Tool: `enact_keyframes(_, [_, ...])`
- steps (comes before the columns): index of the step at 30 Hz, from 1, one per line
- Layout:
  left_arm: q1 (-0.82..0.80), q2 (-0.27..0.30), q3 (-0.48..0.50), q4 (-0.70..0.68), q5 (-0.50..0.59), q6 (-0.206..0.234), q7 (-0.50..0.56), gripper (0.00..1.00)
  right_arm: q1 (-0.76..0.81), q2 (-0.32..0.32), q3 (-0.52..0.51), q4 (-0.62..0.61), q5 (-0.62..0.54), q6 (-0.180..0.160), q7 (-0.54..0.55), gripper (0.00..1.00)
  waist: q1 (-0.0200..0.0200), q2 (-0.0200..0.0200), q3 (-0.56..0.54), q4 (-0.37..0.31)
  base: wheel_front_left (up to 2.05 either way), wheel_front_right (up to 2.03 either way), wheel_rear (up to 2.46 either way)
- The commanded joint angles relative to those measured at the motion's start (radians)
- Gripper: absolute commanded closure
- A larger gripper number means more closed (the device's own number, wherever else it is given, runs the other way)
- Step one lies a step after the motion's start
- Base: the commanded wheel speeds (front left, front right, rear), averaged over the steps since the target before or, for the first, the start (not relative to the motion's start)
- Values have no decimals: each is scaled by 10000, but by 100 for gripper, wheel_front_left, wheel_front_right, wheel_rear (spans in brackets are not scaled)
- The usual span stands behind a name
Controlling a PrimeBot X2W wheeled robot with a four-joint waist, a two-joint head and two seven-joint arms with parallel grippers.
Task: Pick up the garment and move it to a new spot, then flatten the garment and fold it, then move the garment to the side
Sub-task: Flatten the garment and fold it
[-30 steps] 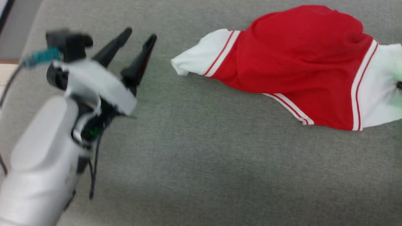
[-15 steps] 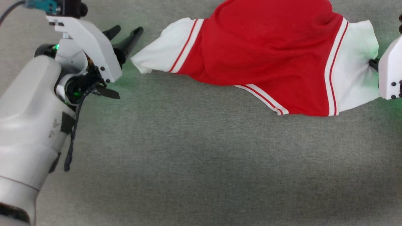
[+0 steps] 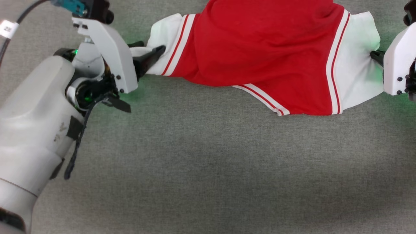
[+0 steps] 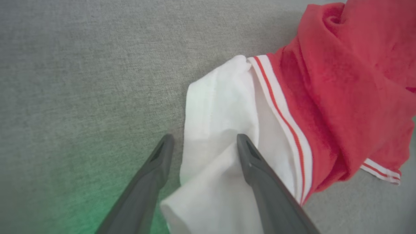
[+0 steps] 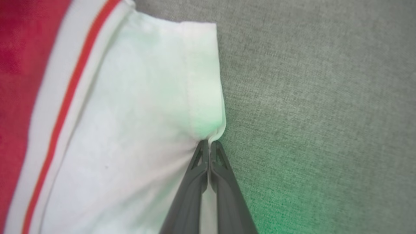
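My left gripper grabs the raised white sleeve edge (image 3: 146,51) next, since it stands up while the sleeve (image 3: 164,32) behind it lies flat.
The garment (image 3: 260,48) lies stretched across the top of the head view, a red body with a white sleeve at each end. My left gripper (image 3: 151,47) is open, and its two dark fingers straddle the left white sleeve (image 4: 221,107), one on each side of the cloth. In the left wrist view the left gripper (image 4: 203,143) has that sleeve lying between its fingers. My right gripper (image 3: 374,55) is shut on the edge of the right white sleeve (image 5: 136,97). The right wrist view shows the right gripper (image 5: 208,144) pinching the hem, with the fingers pressed together.
Everything rests on a flat grey cloth-covered surface (image 3: 208,162) that spreads wide below the garment. A cable with a white tag (image 3: 6,29) runs off the left arm at the upper left. Green light glows on the surface near both wrists.
The left gripper has moved right, from short of the sleeve tip to around it, still open. The right gripper stays shut on the other sleeve. The head view has shifted.
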Motion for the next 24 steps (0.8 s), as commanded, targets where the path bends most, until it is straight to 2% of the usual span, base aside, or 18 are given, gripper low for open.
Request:
enact_keyframes(1, [10,26,-163,79,67,-20,24,0,628,194,398,654,-1,-43,138,100,0,-1,11,-36,0,0,0])
enact_keyframes(10, [-42,-128,-1210,447,-363,-19,599,0,367,149,740,901,172,-56,-81,100,0,-1,138,-237,0,0,0])
enact_keyframes(11, [-96,-138,-1277,496,-381,-19,614,18,335,152,773,922,191,-56,-138,100,0,-1,140,-260,0,0,0])
enact_keyframes(12, [-142,-161,-1366,523,-452,-19,720,49,293,169,815,944,201,-56,-160,100,0,-1,137,-283,0,0,0])
enact_keyframes(13, [-176,-164,-1458,526,-461,-21,781,70,285,188,852,966,211,-56,-199,100,0,-1,129,-304,0,0,0])
enact_keyframes(15, [-273,-172,-1599,557,-477,-22,801,100,254,226,937,1015,263,-57,-251,100,0,-1,112,-342,0,0,0])
enact_keyframes(20, [-521,-110,-1765,564,-721,-22,759,100,138,277,1082,1128,372,-55,-444,100,0,-1,50,-408,0,0,0])
enact_keyframes(24, [-728,-55,-1730,542,-772,-21,168,100,34,260,1020,1149,425,-55,-953,100,0,-1,-101,-390,0,0,0])
